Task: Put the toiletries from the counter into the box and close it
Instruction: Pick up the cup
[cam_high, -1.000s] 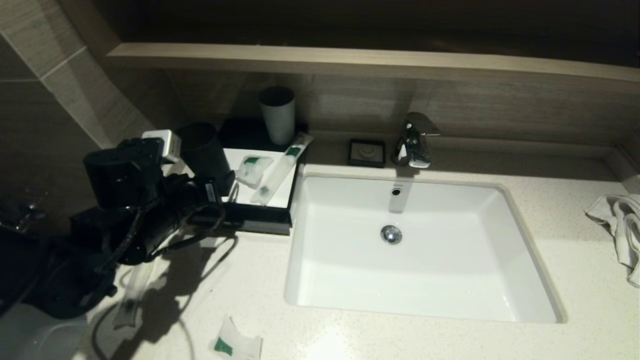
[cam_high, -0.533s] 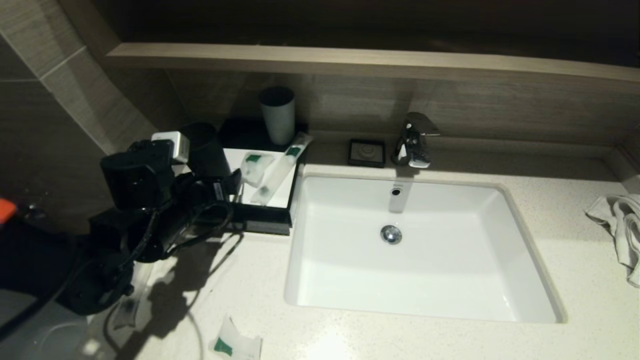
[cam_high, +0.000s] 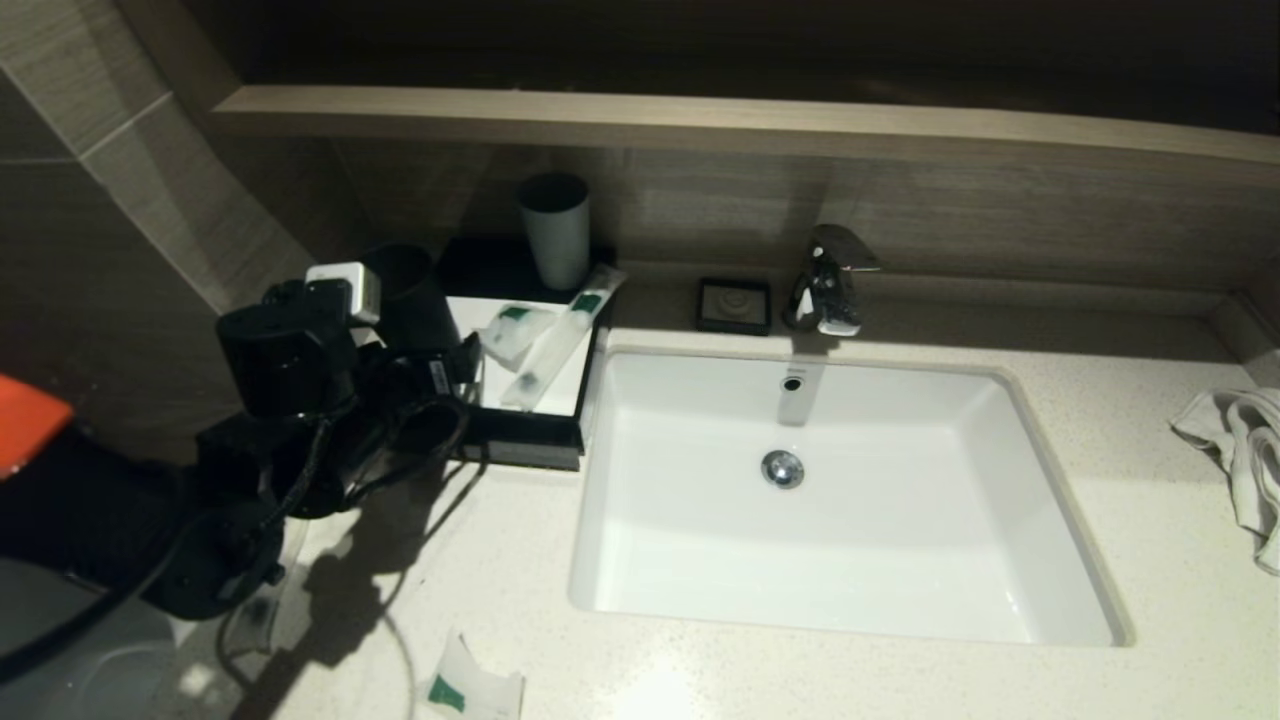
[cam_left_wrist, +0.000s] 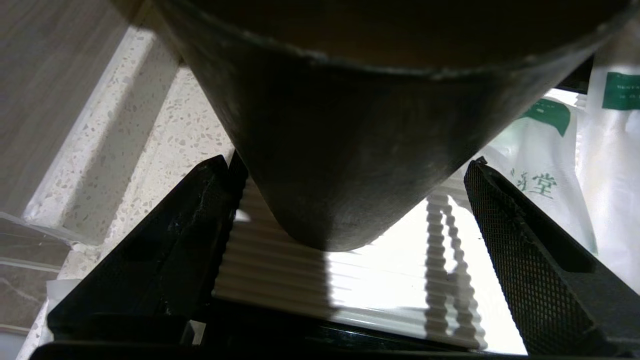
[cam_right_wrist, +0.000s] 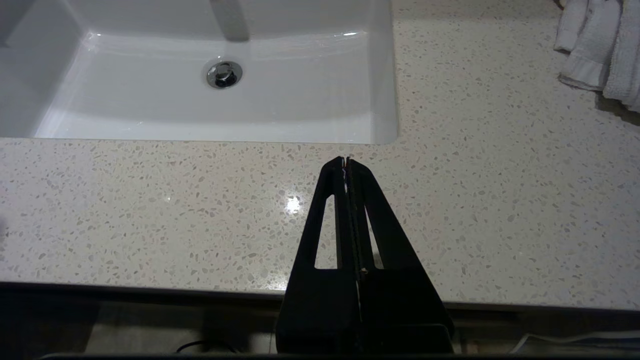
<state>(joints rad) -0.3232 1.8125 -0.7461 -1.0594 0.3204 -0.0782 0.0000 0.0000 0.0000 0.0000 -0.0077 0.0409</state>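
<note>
Next, my left gripper reaches the black cup and grabs its narrow lower body (cam_high: 428, 325), to clear the box's white ribbed panel (cam_high: 476, 312).
The box (cam_high: 520, 445) is a low black case with a white ribbed top panel (cam_left_wrist: 380, 280), standing left of the sink. On the panel lie a small sachet (cam_high: 515, 330) (cam_left_wrist: 545, 165) and a long slim tube (cam_high: 560, 335) (cam_left_wrist: 615, 150). A black cup (cam_high: 405, 295) (cam_left_wrist: 350, 125) stands on the panel's left part. My left gripper (cam_high: 450, 365) (cam_left_wrist: 348, 161) is open, one finger on each side of that cup's base. On the counter (cam_high: 700, 680) a sachet (cam_high: 470, 690) lies near the front edge, and a long tube (cam_high: 265, 600) lies partly under my left arm. My right gripper (cam_right_wrist: 346, 160) is shut and empty above the counter's front edge.
A grey cup (cam_high: 553, 230) stands on the box's back part. The white sink (cam_high: 1050, 500) fills the middle, with a chrome faucet (cam_high: 828, 280) and a small black soap dish (cam_high: 735, 303) behind it. A white towel (cam_high: 1245, 450) (cam_right_wrist: 600, 45) lies far right.
My left arm has moved right and toward the back, bringing its open fingers closer around the black cup. The right arm has not moved.
</note>
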